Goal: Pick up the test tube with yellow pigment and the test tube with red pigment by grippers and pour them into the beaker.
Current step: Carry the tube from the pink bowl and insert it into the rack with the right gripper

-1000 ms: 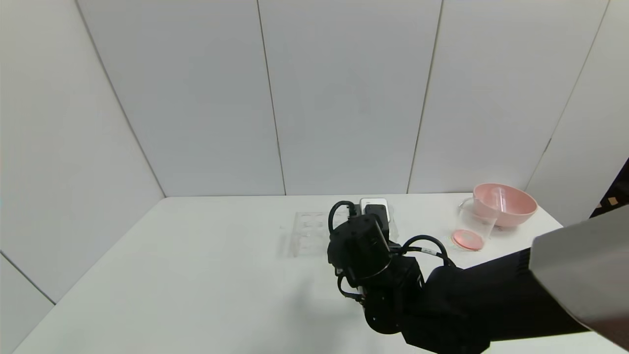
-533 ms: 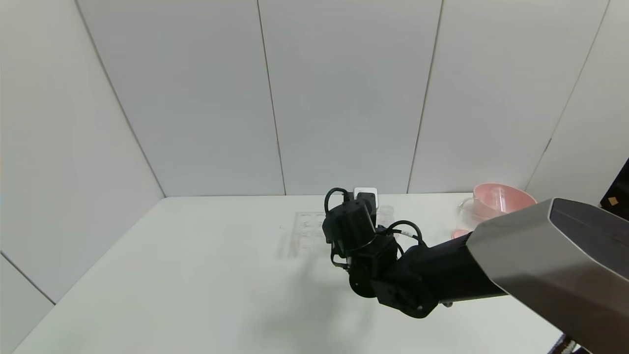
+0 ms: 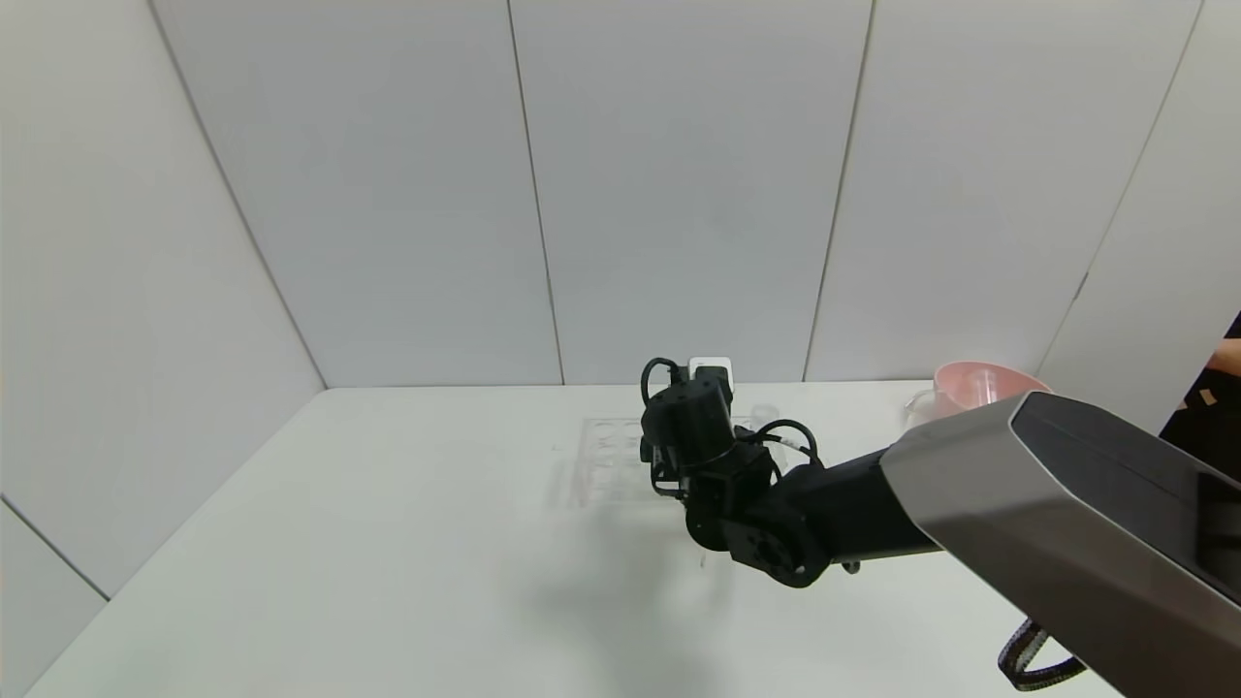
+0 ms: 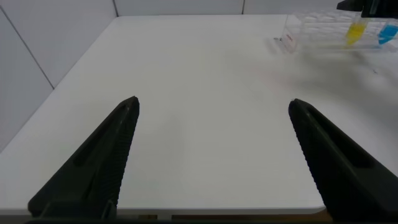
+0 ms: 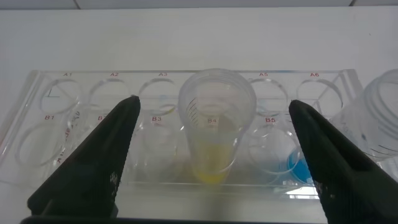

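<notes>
My right gripper will pour the yellow pigment into the beaker, so next it will grab the test tube with yellow pigment by its side below the tube's rim [image 5: 215,127].
The test tube with yellow pigment [image 5: 214,134] stands upright in slot B4 of a clear rack [image 5: 56,134], yellow liquid at its tip. My right gripper [image 5: 212,102] is open, its jaws on either side of this tube and apart from it. In the head view the right gripper [image 3: 684,427] is at the rack [image 3: 601,460] in mid table. The yellow tube also shows in the left wrist view [image 4: 354,32]. The beaker [image 3: 916,407] is at the far right, mostly hidden by my right arm. No tube with red liquid shows. My left gripper [image 4: 212,102] is open and empty above bare table.
A tube with blue liquid [image 5: 292,165] stands in the rack beside the yellow one. A pink bowl [image 3: 1008,373] with a clear tube in it sits behind the beaker. The clear ridged top of the blue tube shows by the rack's end. White walls enclose the table.
My right arm has reached farther forward and brought its gripper up to the rack. The arm now covers most of the beaker.
</notes>
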